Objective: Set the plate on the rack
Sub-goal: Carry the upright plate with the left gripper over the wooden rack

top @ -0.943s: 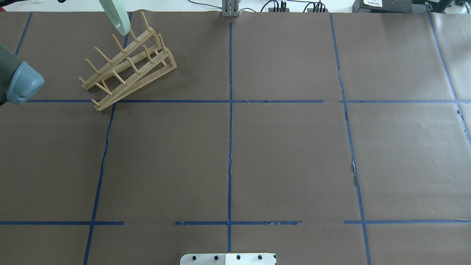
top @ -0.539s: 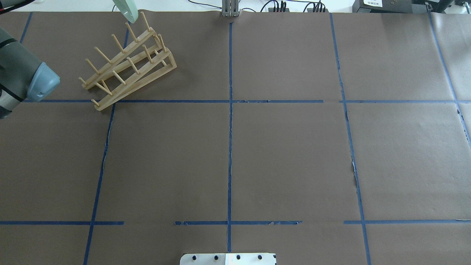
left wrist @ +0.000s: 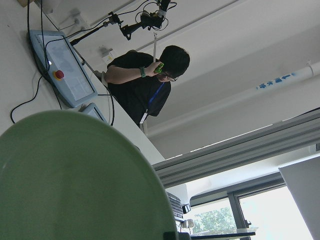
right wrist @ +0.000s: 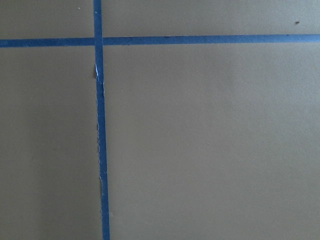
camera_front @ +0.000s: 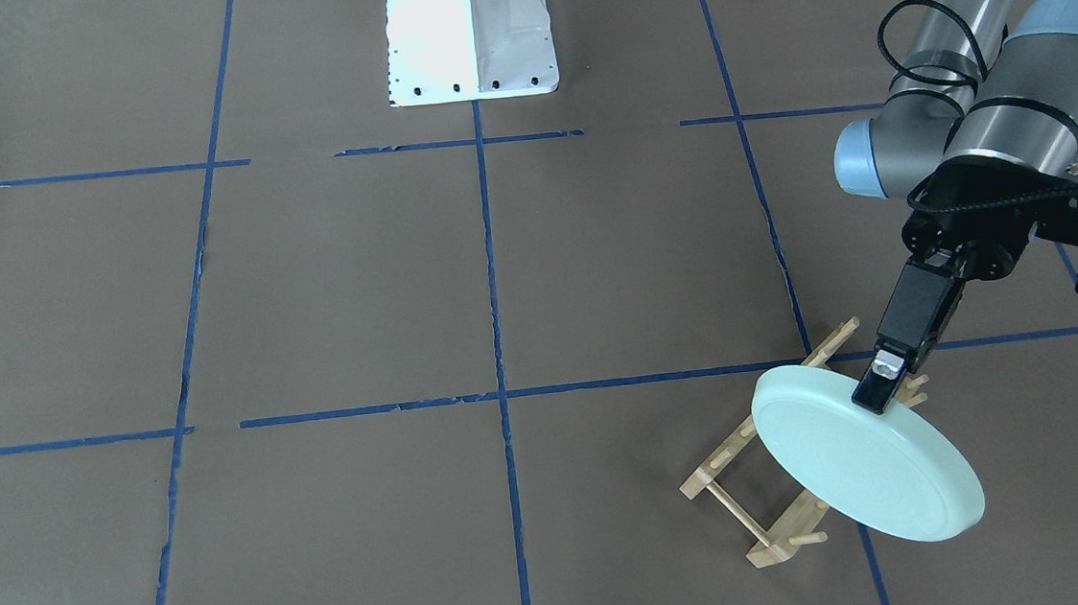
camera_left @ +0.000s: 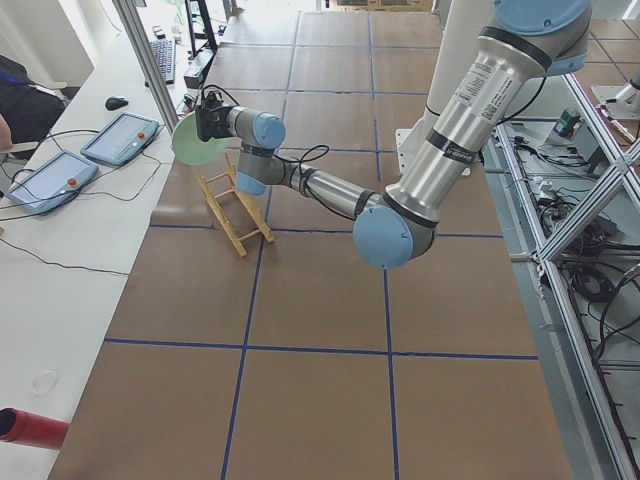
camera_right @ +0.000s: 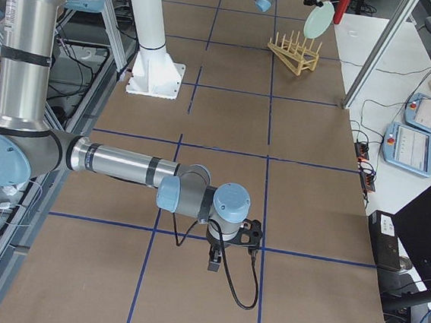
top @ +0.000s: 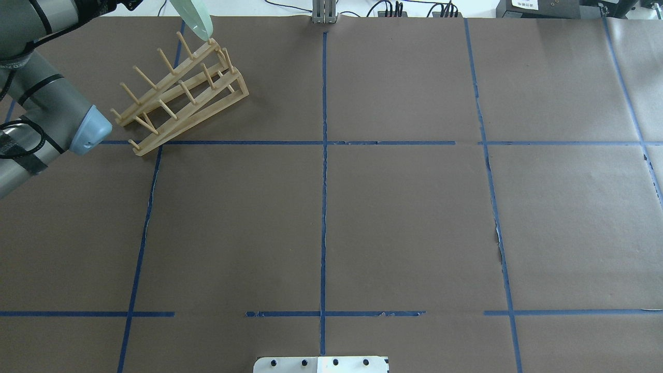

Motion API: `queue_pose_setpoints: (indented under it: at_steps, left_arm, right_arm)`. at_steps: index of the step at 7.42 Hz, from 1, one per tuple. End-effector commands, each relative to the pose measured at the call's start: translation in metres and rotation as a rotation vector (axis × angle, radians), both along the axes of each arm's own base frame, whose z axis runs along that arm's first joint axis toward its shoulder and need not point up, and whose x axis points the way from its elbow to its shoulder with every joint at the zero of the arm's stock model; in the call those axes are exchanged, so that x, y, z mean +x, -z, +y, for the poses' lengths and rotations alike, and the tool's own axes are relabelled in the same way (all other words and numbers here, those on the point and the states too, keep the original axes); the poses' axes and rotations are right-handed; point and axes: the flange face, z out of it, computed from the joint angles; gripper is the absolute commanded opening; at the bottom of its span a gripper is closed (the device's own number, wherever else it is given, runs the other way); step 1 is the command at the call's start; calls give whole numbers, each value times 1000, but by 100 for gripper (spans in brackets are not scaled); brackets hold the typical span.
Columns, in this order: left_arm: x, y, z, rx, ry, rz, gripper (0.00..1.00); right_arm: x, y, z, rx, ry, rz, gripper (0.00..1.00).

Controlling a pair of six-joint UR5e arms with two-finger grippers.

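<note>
The plate's broad side (camera_front: 871,463) (left wrist: 75,185) slants over the rack's wooden pegs, so my left gripper should next lower about 8 cm, turning the plate upright between the pegs, and only then release it.
My left gripper (camera_front: 878,389) is shut on the upper rim of the pale mint-green plate (camera_front: 864,464). It holds the plate tilted in the air over the far end of the light-wood rack (camera_front: 759,535). In the overhead view the plate (top: 192,19) hangs edge-on just above the rack's (top: 178,96) last pegs. I cannot tell whether it touches them. The plate fills the lower left of the left wrist view (left wrist: 75,185). My right gripper (camera_right: 217,262) hangs low over bare table far from the rack, and I cannot tell whether it is open or shut.
The robot's white base (camera_front: 471,48) stands at the near middle edge. Beyond the rack is a white side table with control tablets (camera_left: 120,135). An operator (left wrist: 145,80) stands there. A grey post (top: 324,13) rises at the far table edge.
The plate has moved right along the rack toward its far end. The left arm's elbow has swung in from the left edge.
</note>
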Motion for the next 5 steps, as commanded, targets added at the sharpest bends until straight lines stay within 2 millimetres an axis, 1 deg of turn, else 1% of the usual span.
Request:
queue_pose_setpoints:
  at_steps: [1,3,5]
  left_arm:
    - [12,-7,1,-5,-14,-8,0]
    - [21,-10,3,-10,-26,-14,0]
    - [27,-21,0,-28,-30,-28,0]
  right_arm:
    - [0,0,0,0,-1,0,100]
    - [0,0,0,0,-1,0,100]
    - [0,0,0,0,1,0,100]
